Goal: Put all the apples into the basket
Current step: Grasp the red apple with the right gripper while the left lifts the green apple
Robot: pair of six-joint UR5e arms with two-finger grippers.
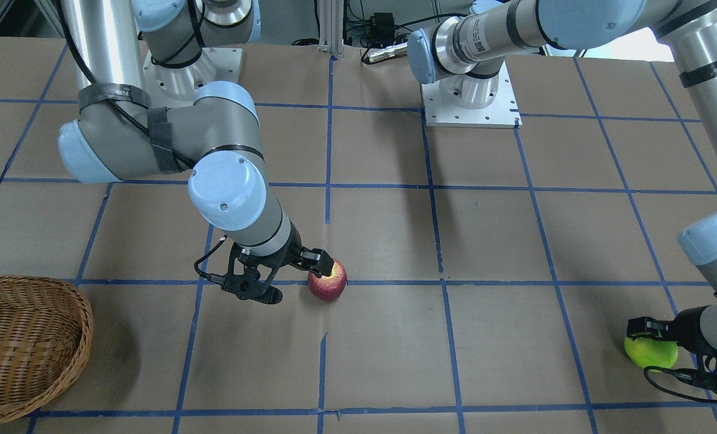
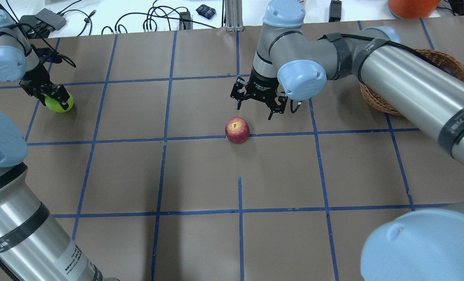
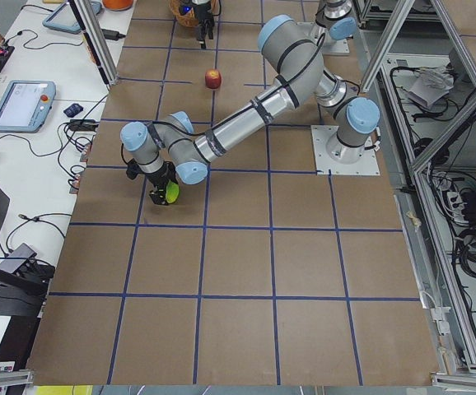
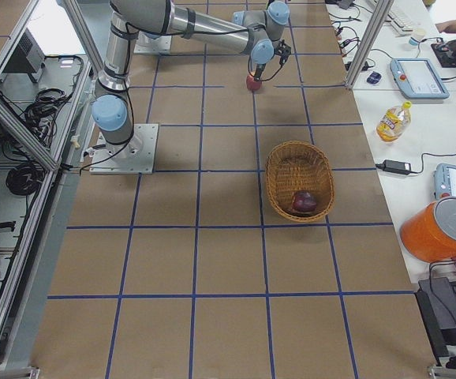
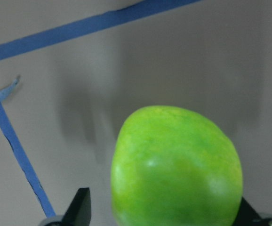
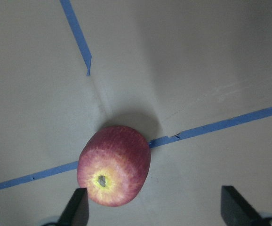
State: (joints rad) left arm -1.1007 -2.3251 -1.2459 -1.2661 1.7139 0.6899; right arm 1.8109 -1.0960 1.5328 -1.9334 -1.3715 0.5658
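Note:
The robot's left gripper needs to pick up the lime green apple by its round sides next, so that the apple can go into the wicker basket [image 1: 27, 347].
The lime green apple [image 2: 60, 104] lies at the table's far left. My left gripper [image 2: 54, 99] is down over it with the jaws open: in the left wrist view the apple [image 5: 176, 167] sits between the fingertips [image 5: 81, 205], with a gap on one side. The red-yellow apple [image 2: 237, 130] lies mid-table on a blue tape line. My right gripper [image 2: 255, 109] hovers open just beyond it; the apple [image 6: 113, 165] lies near one fingertip. The maroon apple [image 4: 304, 203] rests in the wicker basket [image 4: 271, 178].
The basket [image 2: 463, 73] stands at the far right, partly behind my right arm, and shows at the lower left of the front view [image 1: 84, 325]. Brown paper with blue tape grid lines covers the table. Cables and devices lie past the far edge.

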